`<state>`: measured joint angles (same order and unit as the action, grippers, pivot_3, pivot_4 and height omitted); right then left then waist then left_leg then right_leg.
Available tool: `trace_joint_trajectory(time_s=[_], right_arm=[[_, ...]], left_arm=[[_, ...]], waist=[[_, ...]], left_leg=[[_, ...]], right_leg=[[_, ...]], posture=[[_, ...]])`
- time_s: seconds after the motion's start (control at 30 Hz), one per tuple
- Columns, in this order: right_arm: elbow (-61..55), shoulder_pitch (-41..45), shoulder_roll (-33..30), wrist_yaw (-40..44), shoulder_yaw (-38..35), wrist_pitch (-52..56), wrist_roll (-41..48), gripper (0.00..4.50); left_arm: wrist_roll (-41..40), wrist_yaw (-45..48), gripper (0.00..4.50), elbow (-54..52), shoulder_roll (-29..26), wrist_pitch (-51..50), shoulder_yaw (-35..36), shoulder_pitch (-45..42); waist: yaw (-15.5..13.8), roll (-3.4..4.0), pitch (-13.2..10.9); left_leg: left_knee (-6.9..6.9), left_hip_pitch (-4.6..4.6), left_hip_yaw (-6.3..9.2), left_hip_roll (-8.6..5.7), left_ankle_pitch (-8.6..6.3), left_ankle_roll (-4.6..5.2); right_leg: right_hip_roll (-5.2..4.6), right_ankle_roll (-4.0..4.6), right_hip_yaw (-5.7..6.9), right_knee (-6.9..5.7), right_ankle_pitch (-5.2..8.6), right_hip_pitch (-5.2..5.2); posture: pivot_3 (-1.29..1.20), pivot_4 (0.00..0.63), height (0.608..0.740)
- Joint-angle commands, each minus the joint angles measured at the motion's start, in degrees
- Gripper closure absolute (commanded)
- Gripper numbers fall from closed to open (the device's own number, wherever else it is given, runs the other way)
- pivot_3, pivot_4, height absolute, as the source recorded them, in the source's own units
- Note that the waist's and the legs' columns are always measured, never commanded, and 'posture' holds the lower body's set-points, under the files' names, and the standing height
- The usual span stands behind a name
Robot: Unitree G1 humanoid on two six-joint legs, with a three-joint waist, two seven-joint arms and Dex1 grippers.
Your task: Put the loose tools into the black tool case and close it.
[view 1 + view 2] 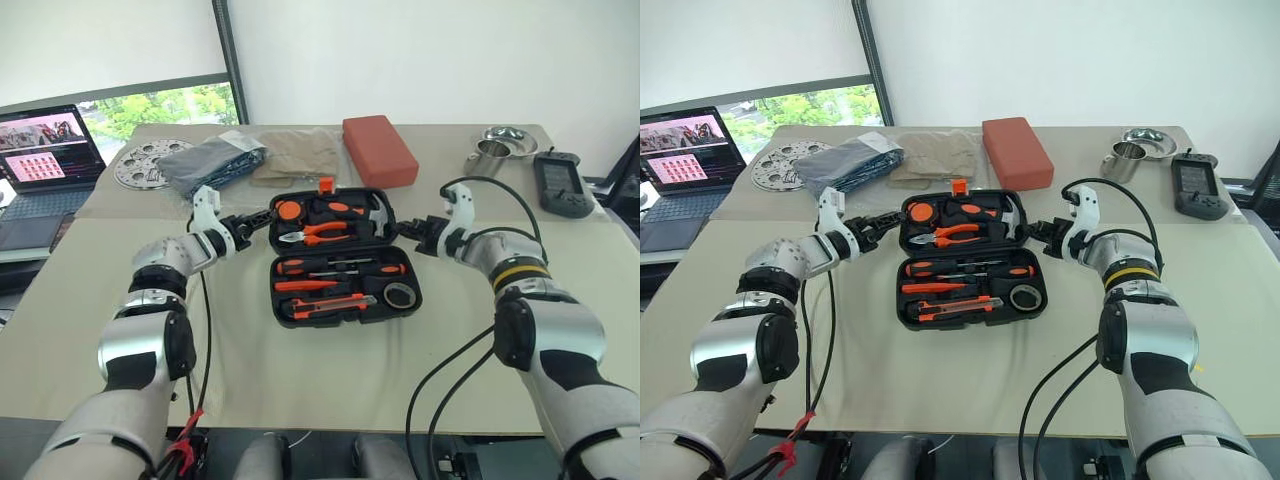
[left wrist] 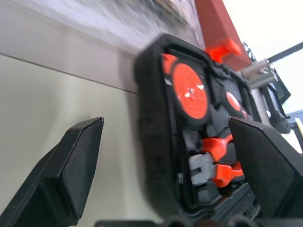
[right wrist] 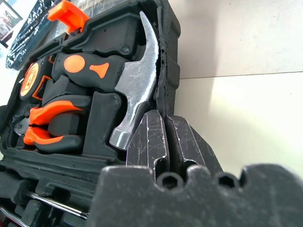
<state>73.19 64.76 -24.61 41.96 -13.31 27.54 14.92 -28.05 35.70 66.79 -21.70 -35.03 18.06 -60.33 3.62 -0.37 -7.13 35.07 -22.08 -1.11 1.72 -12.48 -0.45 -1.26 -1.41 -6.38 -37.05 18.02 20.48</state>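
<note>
The black tool case needs to be folded closed, so my left gripper needs to grab the lid half's end rim point(image 1: 275, 218) beside the orange round tool point(image 1: 289, 210) next.
The black tool case point(image 1: 345, 314) lies open in the middle of the table, its orange latch point(image 1: 326, 185) at the far edge. In the far half sit a hammer point(image 3: 137, 80), pliers point(image 1: 318, 232) and an orange round tool point(image 1: 289, 210). In the near half lie screwdrivers point(image 1: 340, 268), a utility knife point(image 1: 330, 305) and a grey roll point(image 1: 400, 294). My left gripper point(image 1: 260, 220) is open, its fingers straddling the far half's left rim point(image 2: 151, 118). My right gripper point(image 3: 163, 118) is shut, its tips against the far half's right rim beside the hammer head.
Behind the case are a red-brown block point(image 1: 378, 148), folded tan cloth point(image 1: 295, 155), grey cloth point(image 1: 210, 160) and a perforated metal disc point(image 1: 145, 165). A steel cup point(image 1: 487, 155), a bowl point(image 1: 510, 138) and a dark handheld device point(image 1: 560, 185) stand far right. A laptop point(image 1: 45, 160) is at far left.
</note>
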Motion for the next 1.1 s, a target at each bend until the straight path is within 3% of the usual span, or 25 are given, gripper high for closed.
trace_joint_trajectory(time_s=[0.03, 0.1, 0.2, 0.5, 0.57, 0.8, 1.03, 1.1], right_arm=[[-1.41, 2.0, 0.02, 1.46, -0.73, -0.76, 0.04, 4.45], [-1.65, 1.88, -0.12, 1.51, -0.7, -0.34, -0.14, 4.45], [-1.98, 1.69, -0.44, 1.44, -0.73, -0.05, -0.18, 4.5], [-2.72, 1.37, -1.27, 1.62, -0.68, 0.64, -0.2, 4.5], [-2.9, 1.31, -1.36, 1.73, -0.86, 0.49, -0.06, 4.5], [-7.4, -0.49, -1.66, 7.39, -3.18, -3.2, 2.73, 4.5], [-23.76, -11.85, -1.04, 13.53, -0.37, -14.07, 1.75, 4.5], [-28.59, -16.41, -1.27, 15.98, 1.83, -21.84, -0.14, 4.5]], left_arm=[[2.01, 0.59, 0.0, 1.58, 0.3, 2.72, 0.16, -2.28], [2.79, 0.68, 0.0, 2.25, 0.66, 3.32, 0.1, -2.58], [3.44, 1.03, 0.69, 2.69, 0.7, 3.76, 0.36, -2.81], [5.52, 4.56, 3.97, 3.16, 1.19, 5.81, 0.42, -2.92], [5.98, 6.43, 4.41, 2.88, 1.29, 6.46, 0.17, -2.98], [10.4, 16.35, 4.41, -1.07, 1.28, 14.72, -4.5, -0.46], [13.89, 20.11, 4.41, -9.75, 0.34, 27.73, -8.32, 4.44], [17.24, 20.84, 4.41, -13.81, 0.03, 37.35, -11.38, 7.63]], waist=[[0.1, 0.0, 0.0], [0.1, 0.0, 0.0], [0.17, 0.0, 0.0], [0.14, 0.0, 0.0], [0.06, 0.0, 0.0], [-0.03, 0.01, -0.01], [-0.54, 0.02, -0.01], [-0.61, 0.02, -0.01]], left_leg=[[-0.02, 0.0, 0.03, 0.0, 0.01, -0.01], [-0.05, -0.01, 0.09, 0.0, 0.02, -0.03], [-0.06, -0.01, 0.13, 0.01, 0.03, -0.04], [-0.07, -0.08, 0.34, -0.01, 0.06, -0.1], [-0.09, -0.09, 0.41, -0.01, 0.14, -0.22], [-0.1, -0.19, 0.47, -0.1, 0.22, -0.34], [-0.21, -0.27, 0.43, -0.03, 0.22, -0.34], [-0.19, -0.28, 0.44, -0.02, 0.22, -0.34]], right_leg=[[0.0, 0.0, 0.04, 0.0, 0.0, 0.0], [-0.01, 0.0, 0.12, -0.01, 0.0, 0.0], [-0.04, 0.0, 0.17, -0.01, 0.0, 0.0], [-0.08, 0.0, 0.45, -0.03, 0.0, -0.01], [-0.12, 0.0, 0.59, -0.04, 0.0, -0.01], [-0.12, 0.0, 0.79, -0.03, 0.0, 0.0], [-0.1, -0.01, 0.89, -0.03, 0.0, 0.02], [-0.1, 0.0, 0.88, -0.04, 0.0, 0.03]], posture=[[0.0, 0.15, 0.74], [0.0, 0.15, 0.74], [0.0, 0.15, 0.74], [0.0, 0.15, 0.74], [0.0, 0.15, 0.74], [0.0, 0.15, 0.74], [0.0, 0.15, 0.74], [0.0, 0.15, 0.74]])
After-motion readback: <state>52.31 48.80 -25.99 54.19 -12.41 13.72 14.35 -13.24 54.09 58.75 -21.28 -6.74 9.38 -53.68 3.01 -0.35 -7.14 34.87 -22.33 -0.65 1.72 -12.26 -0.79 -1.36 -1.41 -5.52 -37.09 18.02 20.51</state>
